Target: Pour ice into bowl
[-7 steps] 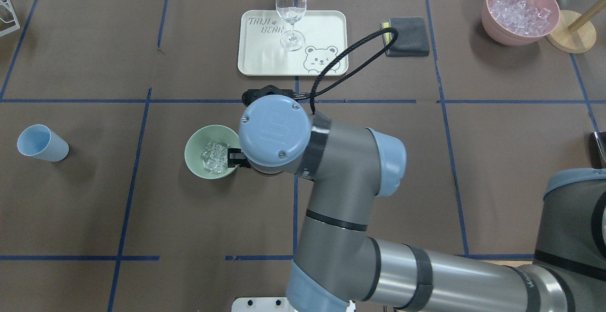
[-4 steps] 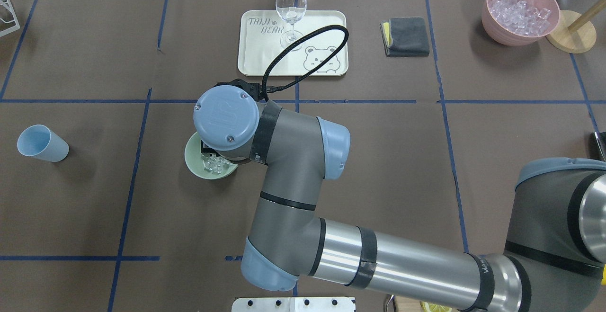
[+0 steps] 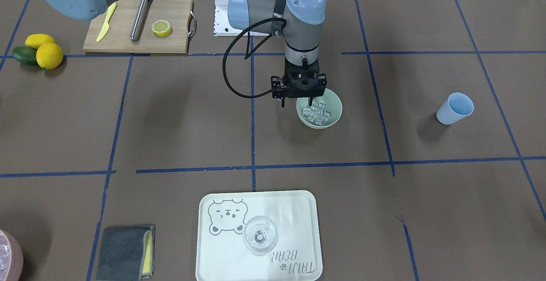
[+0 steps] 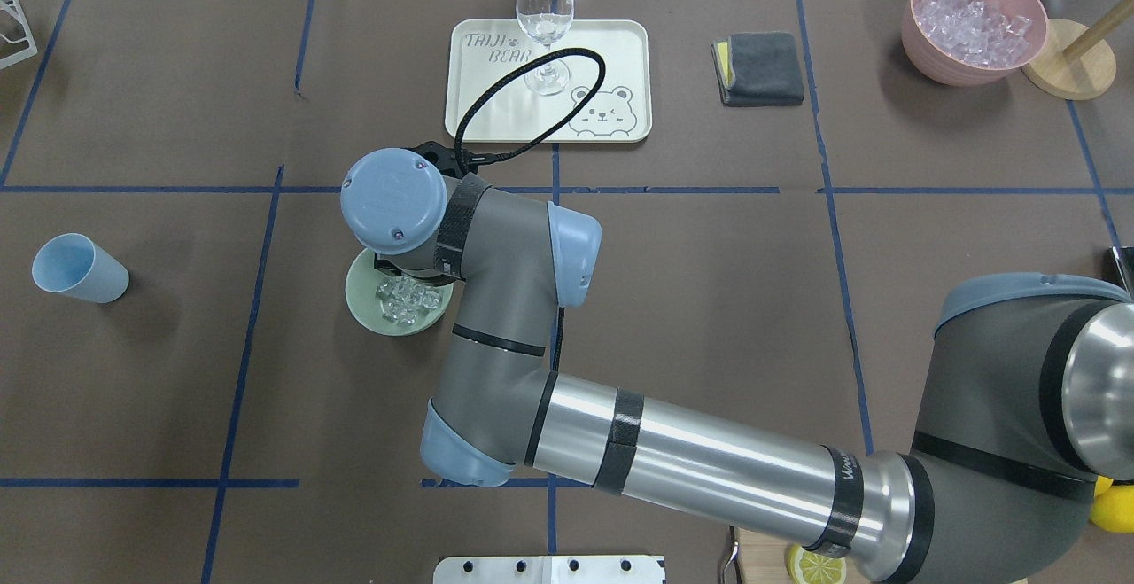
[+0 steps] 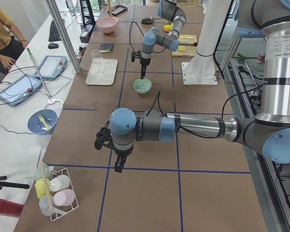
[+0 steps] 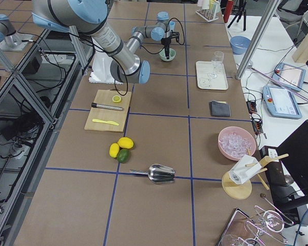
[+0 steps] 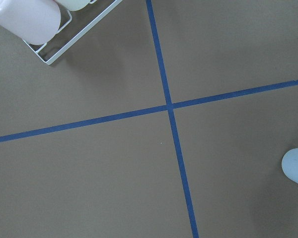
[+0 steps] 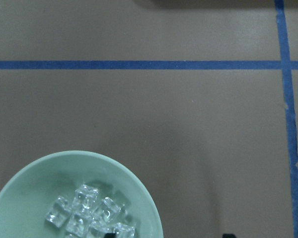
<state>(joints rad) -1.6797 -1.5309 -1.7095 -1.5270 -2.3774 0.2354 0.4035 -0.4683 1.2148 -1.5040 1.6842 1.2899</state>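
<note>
My right gripper will grip the pale green bowl by its rim next. It should get the bowl into place for the ice task.
The pale green bowl stands left of the table's middle and also shows in the overhead view. A small heap of clear ice cubes lies in it, seen close in the right wrist view. My right gripper points down at the bowl's edge. It is open and empty, one fingertip inside the bowl and the other outside the rim. My left gripper hangs over bare table near the light blue cup; I cannot tell whether it is open or shut.
A cream tray with a wine glass stands beyond the bowl. A grey cloth and a pink bowl of ice are at the far right. A cutting board lies by my base. A cup rack is far left.
My right arm has swung to the left, carrying the wrist from the bowl's right side to over its far edge. The bowl and the ice have stayed put.
</note>
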